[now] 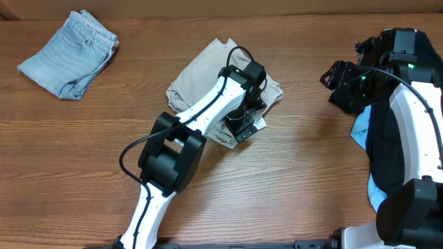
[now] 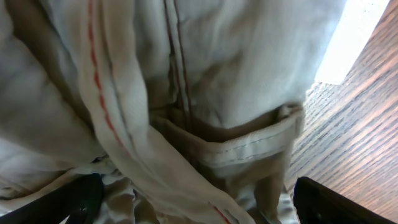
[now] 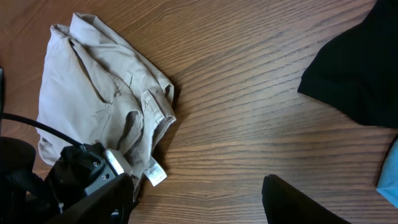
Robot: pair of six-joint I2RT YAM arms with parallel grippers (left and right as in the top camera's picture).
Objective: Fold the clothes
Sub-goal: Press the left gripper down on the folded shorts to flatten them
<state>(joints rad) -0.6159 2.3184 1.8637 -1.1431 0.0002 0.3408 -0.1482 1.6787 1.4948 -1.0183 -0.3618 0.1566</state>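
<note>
The beige khaki shorts [image 1: 208, 79] need to be stacked on folded denim. My left gripper should grab them next across the bunched waistband by the white tag, with the layers together.
The beige khaki shorts [image 1: 208, 79] lie bunched in the middle of the table. My left gripper [image 1: 246, 123] is down on their near right edge, next to the small white tag [image 3: 155, 172]. In the left wrist view its fingers [image 2: 199, 208] stand wide apart, with the waistband and a belt loop [image 2: 249, 149] between them. My right gripper [image 1: 340, 77] is open and empty at the far right. In the right wrist view its fingers [image 3: 199, 202] frame bare wood, with the shorts [image 3: 93, 93] to the left. A black garment [image 1: 384, 142] and a light-blue one [image 1: 360, 131] lie under the right arm.
Folded light-blue denim [image 1: 69, 52] lies at the far left corner. The black garment [image 3: 360, 68] and a bit of the light-blue one [image 3: 392, 177] show at the right edge of the right wrist view. The left arm's cable loops over the shorts.
</note>
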